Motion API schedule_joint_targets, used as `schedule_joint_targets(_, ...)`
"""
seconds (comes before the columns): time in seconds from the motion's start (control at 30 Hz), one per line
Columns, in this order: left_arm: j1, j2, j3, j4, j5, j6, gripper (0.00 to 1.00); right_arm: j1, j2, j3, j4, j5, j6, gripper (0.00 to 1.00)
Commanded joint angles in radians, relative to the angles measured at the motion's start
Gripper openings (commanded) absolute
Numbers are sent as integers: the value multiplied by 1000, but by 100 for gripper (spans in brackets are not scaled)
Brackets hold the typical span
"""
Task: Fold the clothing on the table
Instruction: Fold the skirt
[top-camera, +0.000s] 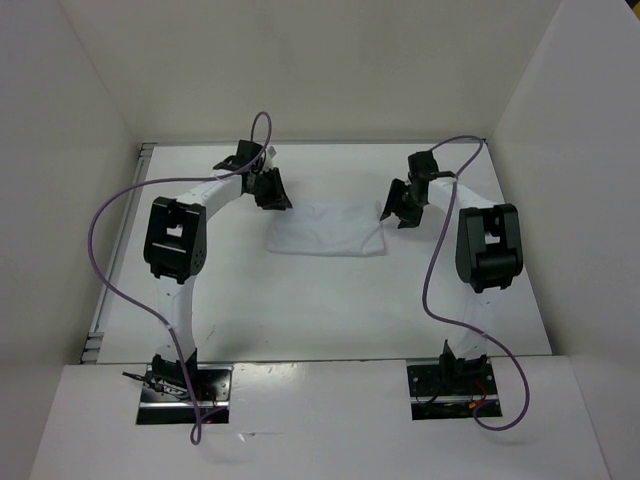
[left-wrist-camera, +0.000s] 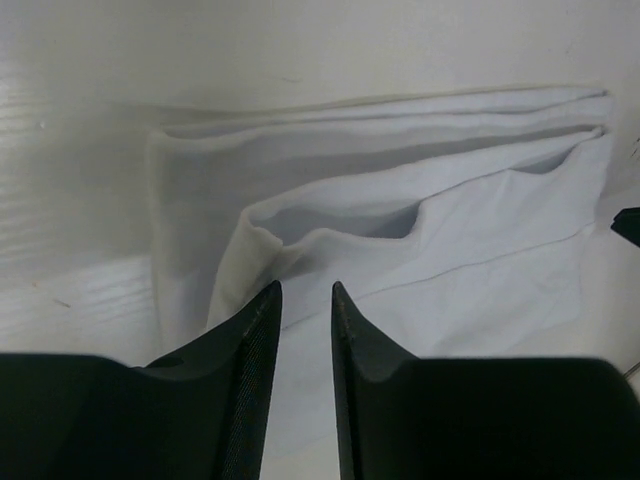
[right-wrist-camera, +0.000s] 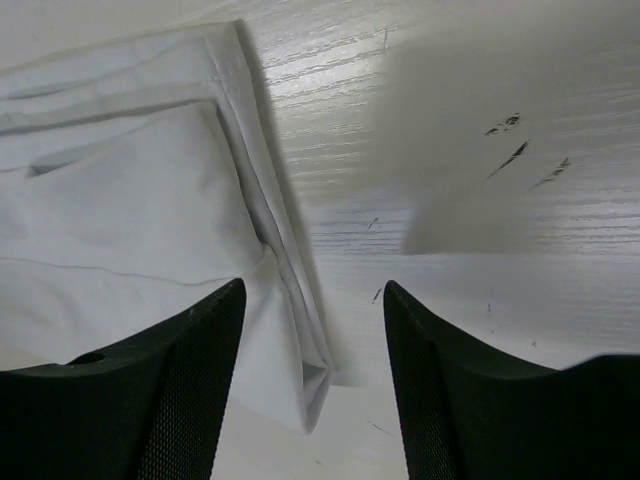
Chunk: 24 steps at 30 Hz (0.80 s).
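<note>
The layered edge at the clothing's end (top-camera: 381, 226) is beneath my right gripper. To fold that end over the opposite one, my right gripper needs to grab the clothing (top-camera: 327, 228) there next.
The clothing (top-camera: 327, 228) lies folded into a small white rectangle at the far middle of the table (top-camera: 300, 310). My left gripper (top-camera: 272, 192) hangs over its left end. In the left wrist view the layered folds of the clothing (left-wrist-camera: 420, 230) fill the frame, and the left gripper (left-wrist-camera: 306, 292) shows a narrow gap with cloth below and nothing pinched. My right gripper (top-camera: 398, 205) hovers at the right end. In the right wrist view the right gripper (right-wrist-camera: 314, 287) is wide open, and the clothing (right-wrist-camera: 120, 200) has its folded corner lying beneath the gap.
White walls (top-camera: 60, 150) enclose the table on the left, back and right. Purple cables (top-camera: 105, 250) loop from both arms. The arm bases (top-camera: 185, 390) sit on a white ledge at the near edge. Dark scuff marks (right-wrist-camera: 515, 155) dot the tabletop right of the garment.
</note>
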Motion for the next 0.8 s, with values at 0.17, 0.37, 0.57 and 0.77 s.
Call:
schedule_joint_targets(0.17,25,78,97,49,-8,14,32,-8,30,7,76,-131,-9,61)
schedule_joint_targets(0.37,34,129,107,58,-17,5,31,-8,60,-13,85,-156,-9,56)
schedule_joint_targets(0.57,34,180,116,58,-35,5,27,-8,80,-49,94,-176,0,50)
schedule_joint_targets(0.77,34,178,116,58,0,-15,26,-8,103,-69,104,-212,0,37)
